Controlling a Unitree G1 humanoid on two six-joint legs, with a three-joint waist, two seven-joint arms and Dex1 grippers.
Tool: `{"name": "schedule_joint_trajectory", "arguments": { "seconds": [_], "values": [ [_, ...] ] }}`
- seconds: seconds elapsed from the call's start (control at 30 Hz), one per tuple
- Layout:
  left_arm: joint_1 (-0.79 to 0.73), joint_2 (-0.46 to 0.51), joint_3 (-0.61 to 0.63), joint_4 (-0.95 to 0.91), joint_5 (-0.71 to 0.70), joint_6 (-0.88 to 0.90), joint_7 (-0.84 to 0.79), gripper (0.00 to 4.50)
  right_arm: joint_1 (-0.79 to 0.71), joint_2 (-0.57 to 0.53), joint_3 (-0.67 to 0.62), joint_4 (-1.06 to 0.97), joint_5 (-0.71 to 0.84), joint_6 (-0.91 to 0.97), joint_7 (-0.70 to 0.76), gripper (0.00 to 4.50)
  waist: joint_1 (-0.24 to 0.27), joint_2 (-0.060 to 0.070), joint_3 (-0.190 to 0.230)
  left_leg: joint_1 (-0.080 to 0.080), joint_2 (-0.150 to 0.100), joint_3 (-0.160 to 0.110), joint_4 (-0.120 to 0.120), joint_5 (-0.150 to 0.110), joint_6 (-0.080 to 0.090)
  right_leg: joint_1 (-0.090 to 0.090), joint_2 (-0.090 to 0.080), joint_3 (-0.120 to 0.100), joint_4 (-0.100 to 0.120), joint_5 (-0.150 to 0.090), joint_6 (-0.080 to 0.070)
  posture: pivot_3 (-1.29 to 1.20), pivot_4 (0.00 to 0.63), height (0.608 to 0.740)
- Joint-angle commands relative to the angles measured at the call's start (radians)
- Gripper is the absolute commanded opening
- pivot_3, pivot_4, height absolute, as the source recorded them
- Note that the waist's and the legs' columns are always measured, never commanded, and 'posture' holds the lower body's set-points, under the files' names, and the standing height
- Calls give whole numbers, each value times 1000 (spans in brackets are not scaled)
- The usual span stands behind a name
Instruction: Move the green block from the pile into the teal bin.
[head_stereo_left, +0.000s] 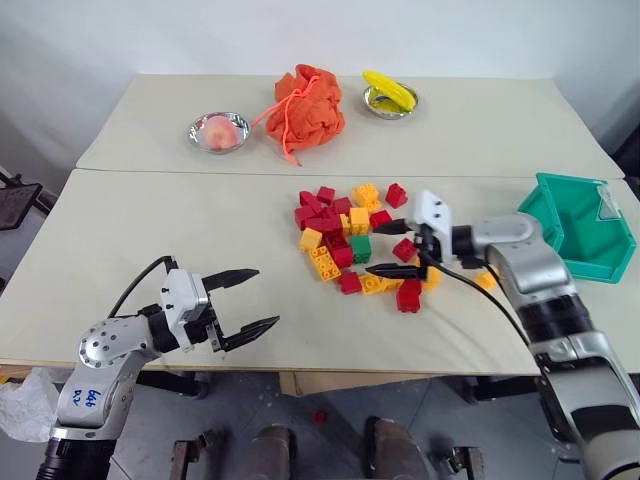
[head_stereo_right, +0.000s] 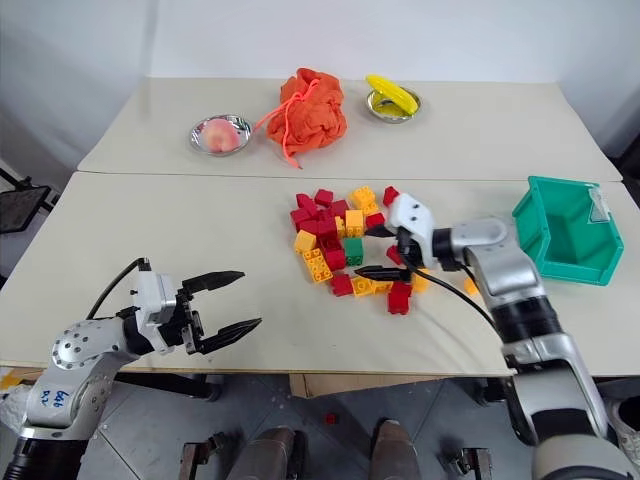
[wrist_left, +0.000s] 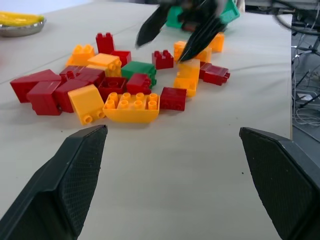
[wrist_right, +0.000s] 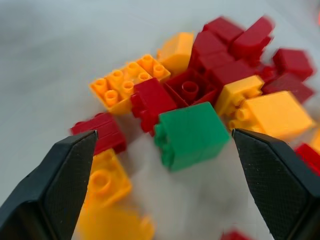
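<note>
My right gripper should move about 3 cm across toward the green block and lower about 2 cm first, and only then close on the block, since my fingers are still above the green block (head_stereo_left: 360, 247).
The green block (head_stereo_left: 360, 247) lies on the table in the middle of the pile (head_stereo_left: 323, 262) of red and yellow bricks. My right gripper (head_stereo_left: 374, 249) reaches in from the right, open, its fingers spread and still above the green block. In the right wrist view the green block (wrist_right: 190, 134) lies beyond the open fingertips, not yet between the fingers (wrist_right: 47, 185). The teal bin (head_stereo_left: 590, 262) stands at the table's right edge, behind the right arm. My left gripper (head_stereo_left: 266, 297) hovers open and holds nothing near the front edge, left of the pile.
An orange cloth bag (head_stereo_left: 305, 108) sits on the far table between two steel bowls, one (head_stereo_left: 218, 132) holding a pinkish fruit, the other (head_stereo_left: 390, 100) something yellow. A seam (head_stereo_left: 200, 170) runs between the two tables. A loose yellow brick (head_stereo_left: 486, 281) lies near the right forearm.
</note>
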Motion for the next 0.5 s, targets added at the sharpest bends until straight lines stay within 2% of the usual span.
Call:
{"name": "schedule_joint_trajectory", "arguments": {
  "seconds": [0.03, 0.33, 0.43, 0.5],
  "values": [
    [3, -4, 14, -27, -8, -14, 12, 4500, -48, 12, 18, 78, -49, -47, 4, 4490, -1, 0, 0, 0, 0, 0, 0, 0, 0, 0, 0, 0, 0, 0, 0, 0, 150, 740],
    [44, -22, 3, -69, 0, -20, 44, 4500, -156, 113, 42, 309, -123, -196, 22, 4490, -23, 0, 0, 0, 0, 0, -1, 0, 0, 0, 0, -1, 0, 0, 0, 0, 150, 740],
    [31, -23, -1, -66, -1, -18, 47, 4500, -177, 135, 26, 367, -135, -232, 8, 3900, -27, 0, 0, 0, 0, 0, -1, 0, 0, 0, 0, -1, 0, 0, 0, 0, 150, 740],
    [22, -23, -2, -61, -1, -18, 47, 4500, -186, 138, 20, 391, -140, -250, 10, 3198, -26, 0, 0, 0, 0, 0, -1, 0, 0, -1, 0, -1, 1, 0, 0, 0, 150, 740]
  ]
}}
